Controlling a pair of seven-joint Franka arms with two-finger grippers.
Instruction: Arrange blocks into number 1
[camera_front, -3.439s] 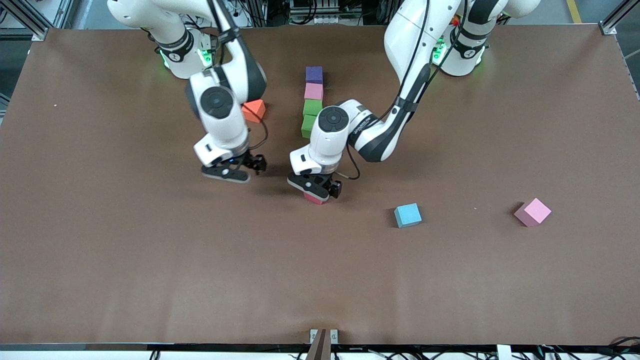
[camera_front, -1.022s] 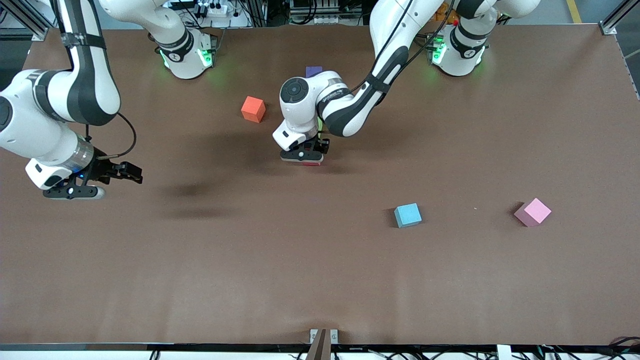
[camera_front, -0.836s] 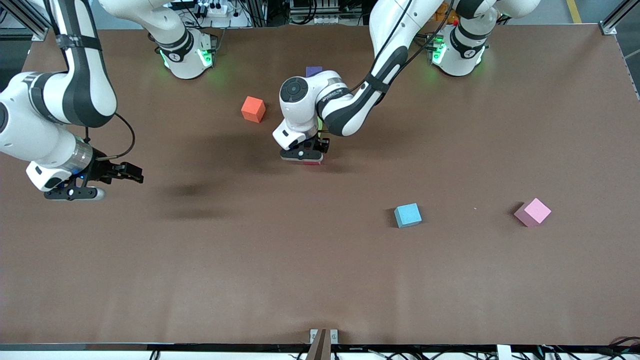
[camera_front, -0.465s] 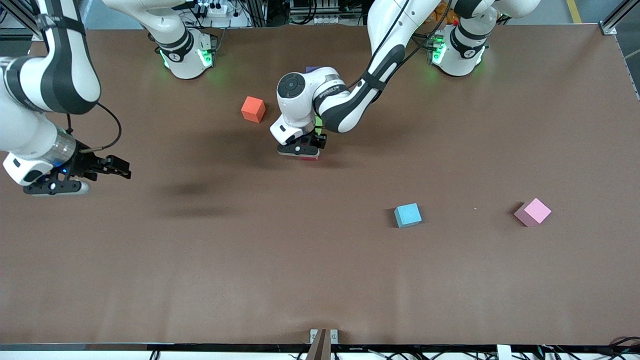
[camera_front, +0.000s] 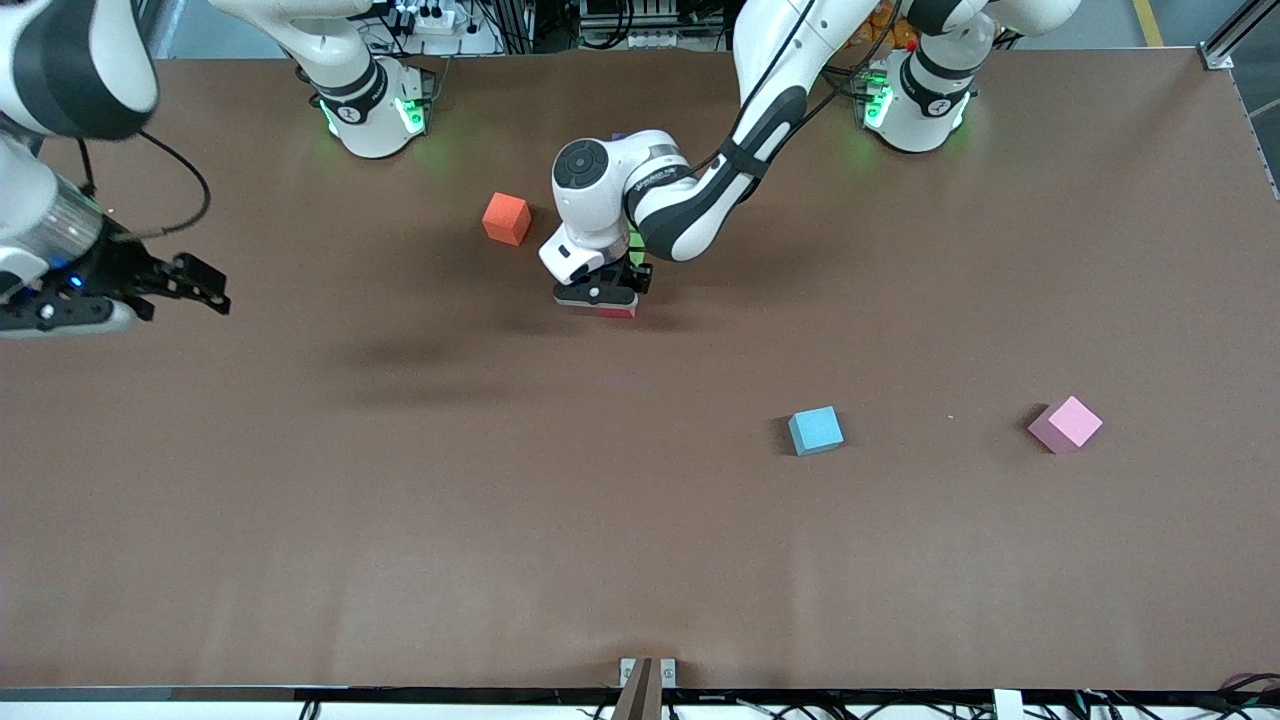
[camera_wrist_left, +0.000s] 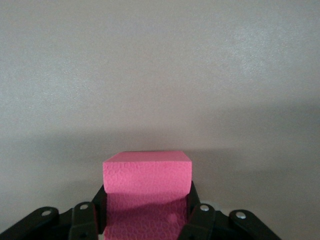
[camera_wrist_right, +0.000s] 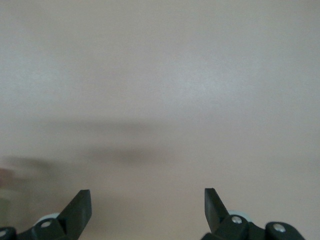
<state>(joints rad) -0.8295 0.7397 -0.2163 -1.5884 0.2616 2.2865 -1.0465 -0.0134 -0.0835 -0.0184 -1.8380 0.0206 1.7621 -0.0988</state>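
The red block sits low on the brown table at the end of the block column, so now it is time for my left gripper to open.
My left gripper (camera_front: 614, 303) is shut on the deep pink block (camera_front: 620, 312), low at the camera-side end of the block column. In the left wrist view the deep pink block (camera_wrist_left: 147, 172) sits between the black fingers (camera_wrist_left: 200, 215), close to the table. The left arm hides most of the column; only slivers of the purple block (camera_front: 620, 135) and a green block (camera_front: 637, 243) show. My right gripper (camera_front: 195, 285) hangs open and holds nothing, high over the right arm's end of the table. The orange block (camera_front: 506, 218) lies beside the column.
A light blue block (camera_front: 815, 430) and a pink block (camera_front: 1066, 424) lie loose toward the left arm's end, nearer the camera than the column. The brown table (camera_front: 500, 520) carries nothing else.
The left gripper carried the deep pink block away from the camera up to the column's end. The right arm swung off to its end of the table and rose.
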